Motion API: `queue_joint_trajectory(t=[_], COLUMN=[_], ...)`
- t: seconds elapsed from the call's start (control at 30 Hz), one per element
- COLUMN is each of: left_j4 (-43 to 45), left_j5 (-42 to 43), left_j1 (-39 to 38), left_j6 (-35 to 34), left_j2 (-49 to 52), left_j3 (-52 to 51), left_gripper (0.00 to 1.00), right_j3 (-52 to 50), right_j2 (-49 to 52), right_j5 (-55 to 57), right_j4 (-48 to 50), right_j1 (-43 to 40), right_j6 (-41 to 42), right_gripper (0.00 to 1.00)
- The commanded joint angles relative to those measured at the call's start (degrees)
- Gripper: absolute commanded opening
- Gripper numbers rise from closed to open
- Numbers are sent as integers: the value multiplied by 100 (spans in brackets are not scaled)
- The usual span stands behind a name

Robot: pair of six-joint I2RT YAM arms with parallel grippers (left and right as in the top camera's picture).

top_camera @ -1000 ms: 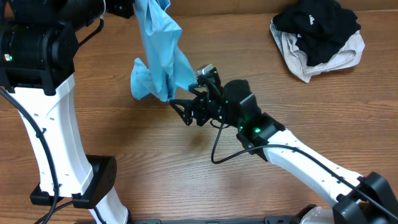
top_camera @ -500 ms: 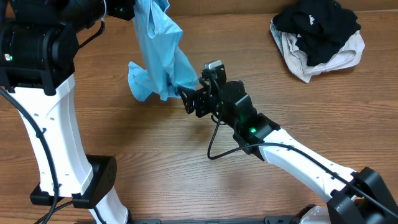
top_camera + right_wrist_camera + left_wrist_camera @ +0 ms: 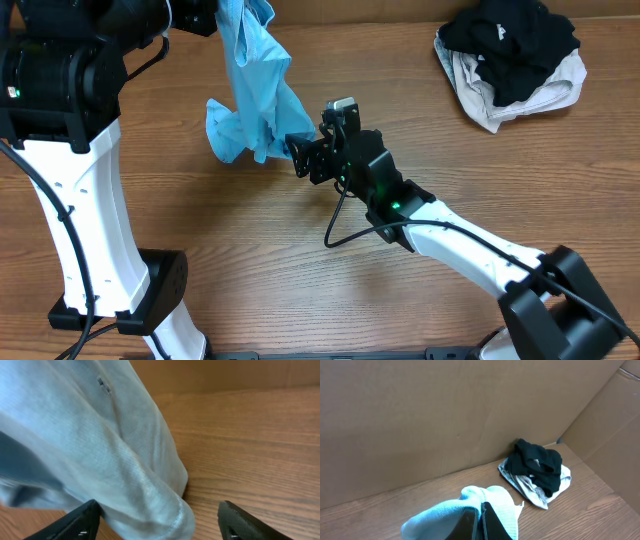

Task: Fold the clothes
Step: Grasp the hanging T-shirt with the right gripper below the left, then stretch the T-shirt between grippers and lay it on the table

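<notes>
The T-shirt's rounded fold (image 3: 283,130) (image 3: 165,519) reaches back past both fingers' ends, tabletop showing beside it, so my right gripper is now ready to close on the T-shirt.
The clothes, a light sky-blue T-shirt (image 3: 258,90), hang in a twisted column from my left gripper (image 3: 212,12) at the top of the overhead view, and the lower bunch hangs clear above the table. In the left wrist view the left gripper (image 3: 481,522) is shut on the blue cloth (image 3: 445,517). My right gripper (image 3: 298,157) is at the shirt's lower right edge. In the right wrist view the right gripper (image 3: 160,521) stands open, with a rounded fold of the shirt (image 3: 125,475) lying between its fingers against the left one and a gap to the right one.
A heap of a black garment on a cream one (image 3: 510,60) lies at the table's back right corner, also seen in the left wrist view (image 3: 537,472). A cardboard wall (image 3: 420,420) backs the table. The left arm's white column (image 3: 90,230) stands at the left.
My right gripper has moved down and toward the back onto the shirt's hanging lower edge, its jaws narrowing slightly. The left gripper has kept the shirt raised.
</notes>
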Motion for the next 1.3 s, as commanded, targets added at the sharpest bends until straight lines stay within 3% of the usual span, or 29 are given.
queue_joint_trajectory(t=[0.0,0.1,0.2,0.27,0.43,0.63,0.87,1.03,1.27], left_j4=[46,48,50,50,46,57,48,-197,-1357], left_j5=[195,195,155,151,153,101,-588,-601,-1086], left_j1=[-50,-48,-31,-20,98,348,708,1091,1161], left_j6=[-72,-70,-15,105,142,142,142,140,144], left_j2=[-68,-68,-68,-68,-70,-70,-72,-72,-59], left_j3=[111,111,111,111,111,111,111,111,98], left_gripper=[4,4,4,4,4,4,4,4,4], right_j3=[153,153,153,153,153,153,153,153,153], right_j2=[181,146,-39,-295,-1268,-2824,-4050,-4725,-5123], right_j5=[-70,-68,-68,-68,35,986,2076,2295,1954], right_j4=[181,197,127,-63,-903,-1886,-2682,-3578,-5316], right_j1=[7,4,4,-7,-7,-7,-11,-11,-11], right_j6=[57,59,57,50,-691,-1266,-1394,-1311,-343], right_gripper=[67,29,17,4,4,4,4,4,4])
